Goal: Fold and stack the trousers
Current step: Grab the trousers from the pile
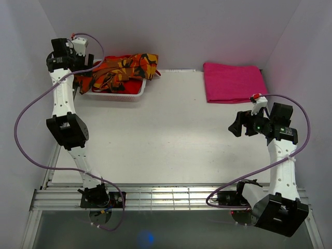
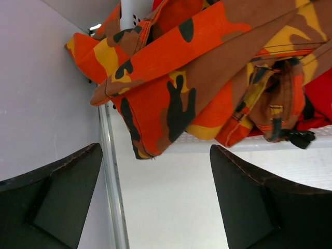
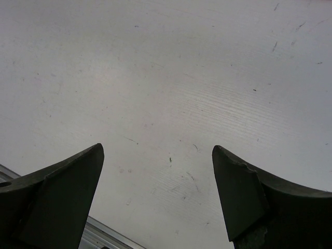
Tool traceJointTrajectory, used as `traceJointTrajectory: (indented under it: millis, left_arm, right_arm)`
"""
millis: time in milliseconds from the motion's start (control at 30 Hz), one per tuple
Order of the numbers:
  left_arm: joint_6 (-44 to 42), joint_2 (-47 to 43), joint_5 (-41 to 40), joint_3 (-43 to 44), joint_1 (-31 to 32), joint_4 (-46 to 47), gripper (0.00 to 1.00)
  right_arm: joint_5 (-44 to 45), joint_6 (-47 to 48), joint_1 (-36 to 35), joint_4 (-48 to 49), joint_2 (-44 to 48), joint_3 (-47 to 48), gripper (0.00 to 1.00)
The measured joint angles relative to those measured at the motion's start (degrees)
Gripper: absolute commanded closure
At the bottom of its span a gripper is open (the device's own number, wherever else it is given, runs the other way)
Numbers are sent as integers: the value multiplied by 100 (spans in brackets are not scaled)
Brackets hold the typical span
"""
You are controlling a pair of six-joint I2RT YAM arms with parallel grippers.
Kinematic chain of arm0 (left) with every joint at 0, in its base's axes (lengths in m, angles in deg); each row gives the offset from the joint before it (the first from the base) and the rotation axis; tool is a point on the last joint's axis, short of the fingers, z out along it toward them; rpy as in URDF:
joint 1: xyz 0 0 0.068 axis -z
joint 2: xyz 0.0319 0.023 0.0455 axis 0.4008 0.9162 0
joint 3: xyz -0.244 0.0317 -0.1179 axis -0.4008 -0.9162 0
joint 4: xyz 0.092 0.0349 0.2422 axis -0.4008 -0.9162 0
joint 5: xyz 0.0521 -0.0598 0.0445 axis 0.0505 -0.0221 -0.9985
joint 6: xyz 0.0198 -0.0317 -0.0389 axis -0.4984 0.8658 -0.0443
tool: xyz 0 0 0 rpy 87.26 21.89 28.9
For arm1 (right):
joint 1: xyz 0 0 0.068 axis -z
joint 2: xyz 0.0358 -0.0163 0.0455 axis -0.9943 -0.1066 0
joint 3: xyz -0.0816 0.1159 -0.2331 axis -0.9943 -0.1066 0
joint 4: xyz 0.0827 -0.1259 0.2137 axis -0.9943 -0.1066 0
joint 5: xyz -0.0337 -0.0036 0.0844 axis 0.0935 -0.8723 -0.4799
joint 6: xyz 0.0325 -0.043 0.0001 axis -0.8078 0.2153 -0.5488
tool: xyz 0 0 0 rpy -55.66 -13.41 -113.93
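My left gripper should next grab the camouflage trousers (image 1: 122, 68) by the part (image 1: 84, 81) lying over the left end of the basket. That will leave my right gripper cloth to spread for folding.
The camouflage trousers (image 1: 122, 68), orange, red, yellow and black, lie bunched in a white basket (image 1: 132, 92) at the back left, a leg spilling over its right rim. In the left wrist view the trousers (image 2: 207, 67) hang over the basket edge just beyond my fingers. My left gripper (image 1: 58, 58) is open and empty, held at the basket's left end; its gap (image 2: 155, 155) shows a lower corner of the trousers just beyond the fingertips, with bare table and the metal rail below. My right gripper (image 1: 236, 126) is open and empty over the right side of the table, far from the trousers; its wrist view (image 3: 158, 153) shows only table surface.
A plain pink folded cloth (image 1: 232, 82) lies at the back right. A red garment (image 2: 319, 98) shows under the trousers in the basket. The table's metal left rail (image 2: 111, 197) and the side wall run close to my left gripper.
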Motion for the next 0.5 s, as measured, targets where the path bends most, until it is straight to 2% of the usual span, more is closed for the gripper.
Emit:
traceJointTrajectory:
  millis: [233,500]
  left_arm:
    - [-153,236,671,-365,-146,675,5]
    - [417,745,1845,-321,-151,1419,2]
  right_arm:
    - [-26,0,0,68,-289,7,10]
    - [-37,-2,0,70,-481,7,10]
